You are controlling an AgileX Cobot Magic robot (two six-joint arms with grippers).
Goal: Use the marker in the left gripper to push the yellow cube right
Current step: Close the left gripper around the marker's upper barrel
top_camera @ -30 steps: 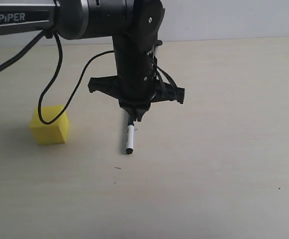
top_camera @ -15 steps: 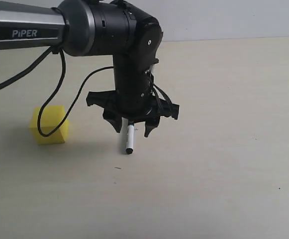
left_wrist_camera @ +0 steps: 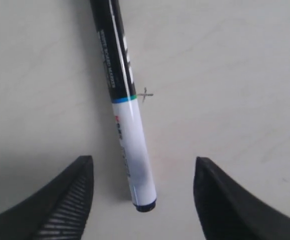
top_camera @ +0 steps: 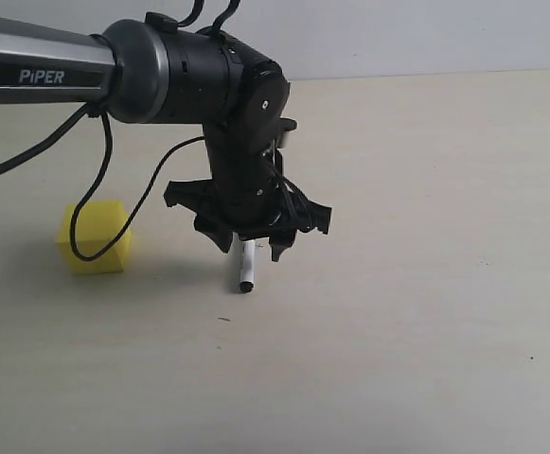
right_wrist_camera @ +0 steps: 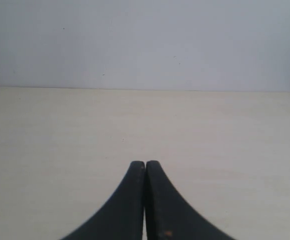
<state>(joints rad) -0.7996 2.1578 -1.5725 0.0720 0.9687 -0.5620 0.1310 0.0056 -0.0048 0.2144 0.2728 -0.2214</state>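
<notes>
My left gripper should take hold of the marker by its white body (top_camera: 248, 264) next, so that the marker's black cap can push the yellow cube (top_camera: 93, 238).
The marker (top_camera: 246, 271) lies flat on the pale table, held by nothing. My left gripper (top_camera: 251, 249) hangs just over its near, white end with the fingers partly open. In the left wrist view the marker (left_wrist_camera: 127, 135), white barrel and black cap, lies between the two fingertips of the left gripper (left_wrist_camera: 144, 167) and touches neither. The yellow cube (top_camera: 93, 238) sits on the table well to the left of the marker, apart from it. My right gripper (right_wrist_camera: 145, 165) is shut with nothing in it; it is out of the exterior view.
A black cable (top_camera: 104, 203) from the left arm loops down in front of the cube. The pale table (top_camera: 416, 312) stretches to a white wall at the back. A small pencilled cross (left_wrist_camera: 145, 94) marks the table beside the marker.
The left gripper's jaws have opened above the marker, which still lies loose on the table. The wrist has sunk a little and tilted. The cube has not moved.
</notes>
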